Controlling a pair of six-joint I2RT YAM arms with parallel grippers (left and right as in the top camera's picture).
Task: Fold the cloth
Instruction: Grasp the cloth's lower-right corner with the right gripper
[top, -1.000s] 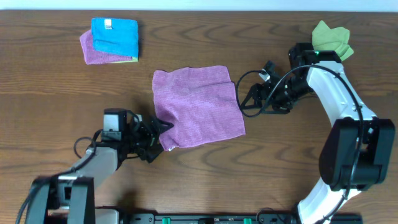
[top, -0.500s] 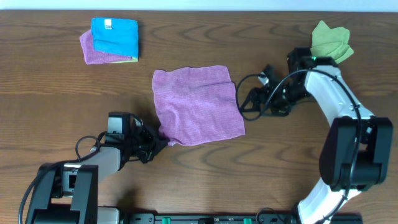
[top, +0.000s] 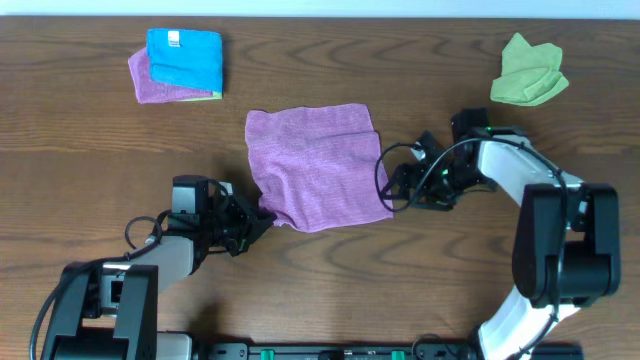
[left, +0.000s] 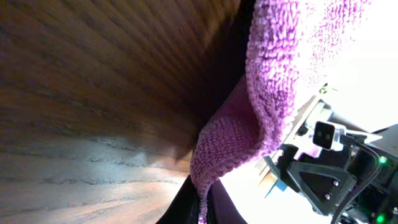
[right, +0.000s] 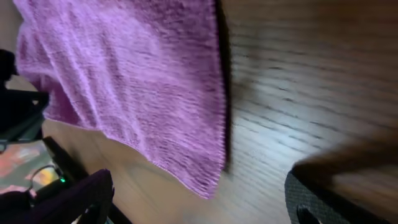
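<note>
My right gripper grips the purple cloth (top: 318, 165) by its free near corner next, opposite my left gripper's corner, to fold the cloth's near edge over.
The purple cloth (top: 318, 165) lies spread flat in the middle of the wooden table. My left gripper (top: 262, 215) is shut on its near-left corner. In the left wrist view the cloth's (left: 267, 74) corner is pinched between the dark fingertips of the left gripper (left: 202, 210) and lifted a little off the wood. My right gripper (top: 396, 190) is open, low at the cloth's near-right corner. In the right wrist view that corner of the cloth (right: 208, 180) lies between the spread fingers of the right gripper (right: 202, 199), touching neither.
A stack of folded cloths (top: 180, 62), blue on top of purple, sits at the back left. A crumpled green cloth (top: 528, 70) lies at the back right. Bare wooden table (top: 450, 280) surrounds the purple cloth.
My left gripper has shut on the near-left corner, which it straddled open before. My right arm has swung nearer and down to the near-right corner, uncovering the green cloth.
</note>
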